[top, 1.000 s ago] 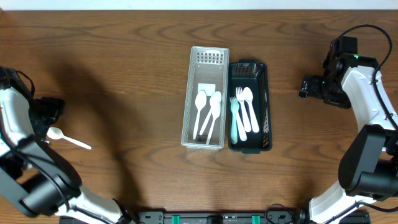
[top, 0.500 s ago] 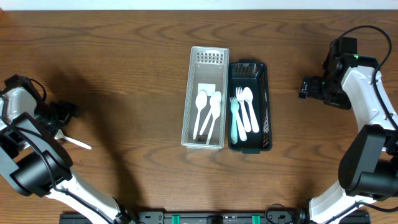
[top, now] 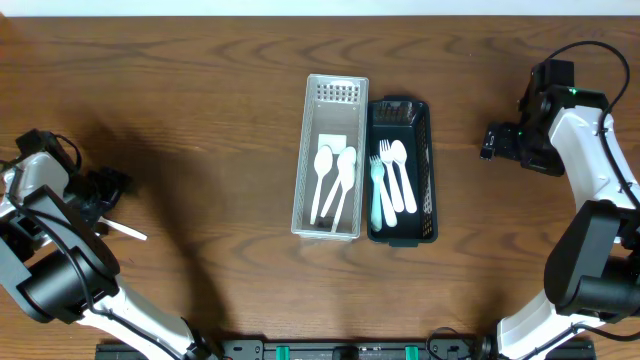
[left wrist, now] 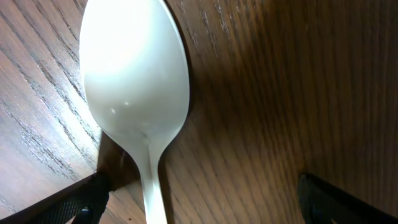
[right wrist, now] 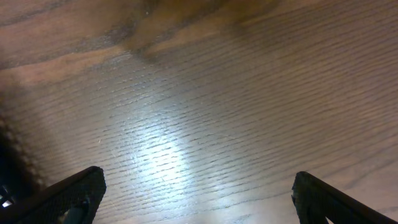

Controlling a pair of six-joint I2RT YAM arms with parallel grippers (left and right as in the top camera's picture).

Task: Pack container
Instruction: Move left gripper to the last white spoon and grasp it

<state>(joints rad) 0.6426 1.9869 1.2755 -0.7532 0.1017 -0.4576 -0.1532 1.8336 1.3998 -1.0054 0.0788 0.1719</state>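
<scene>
My fingers are down at the wood, level with the spoon's neck [left wrist: 149, 172], handle between them, so it is time for my left gripper to close on the spoon.
A white plastic spoon [left wrist: 137, 81] lies on the wooden table, filling the left wrist view with its bowl up and its handle running down between the fingers. My left gripper [left wrist: 202, 186] is open and low over it, one finger [left wrist: 74, 205] on each side, not closed on it. From overhead only the spoon's handle [top: 127, 231] shows beside the left gripper [top: 108, 192]. The clear container [top: 310, 150] holds three white spoons. The black container [top: 430, 170] holds a teal fork, a white fork and a white spoon. My right gripper [top: 492, 140] is open over bare wood, also open in its own view [right wrist: 199, 186].
The two containers stand side by side at the table's middle. The left arm's body [top: 40, 260] lies along the left edge and the right arm [top: 590, 190] along the right edge.
The left gripper has moved right and down over the spoon's bowl, which it now covers from overhead. The right arm has not moved.
</scene>
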